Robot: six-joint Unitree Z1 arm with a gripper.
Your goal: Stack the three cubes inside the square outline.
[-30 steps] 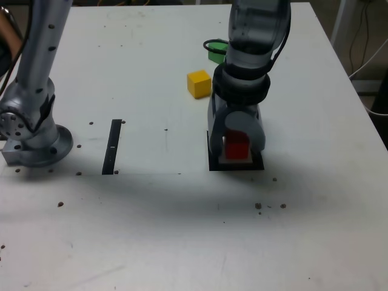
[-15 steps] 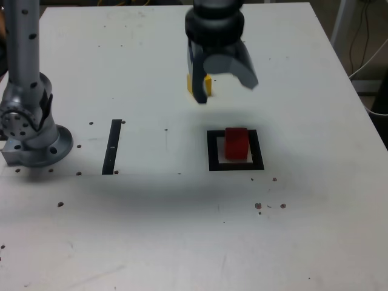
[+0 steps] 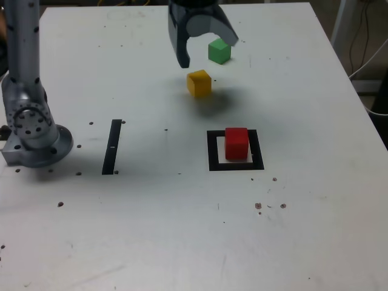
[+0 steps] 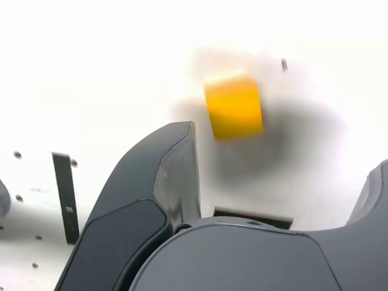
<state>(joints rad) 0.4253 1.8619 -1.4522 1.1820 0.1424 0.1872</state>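
Observation:
I will next grab the yellow cube by its opposite sides with my gripper, so that its top stays free for the green cube [image 3: 219,51].
The red cube [image 3: 236,143] rests inside the square outline [image 3: 212,151], free of the gripper. Behind it the yellow cube [image 3: 199,83] lies on the table, and the green cube [image 3: 219,51] sits farther back. My gripper [image 3: 207,53] hangs raised above the table over the yellow and green cubes, its jaws spread wide with nothing between them. In the wrist view the yellow cube [image 4: 233,106] appears blurred ahead of the open gripper [image 4: 285,145], right beside the tip of one dark finger [image 4: 176,176]. A sliver of the square outline [image 4: 251,216] shows just over the gripper body.
A narrow black strip [image 3: 111,146] lies on the white table [image 3: 182,230] toward the exterior view's left, near the arm's grey base [image 3: 33,136]. The strip [image 4: 65,194] also shows in the wrist view. Small dark specks dot the tabletop. Cables hang beyond the table's right edge.
The gripper opened, let go of the red cube in the square outline, then rose and moved back toward the yellow and green cubes.

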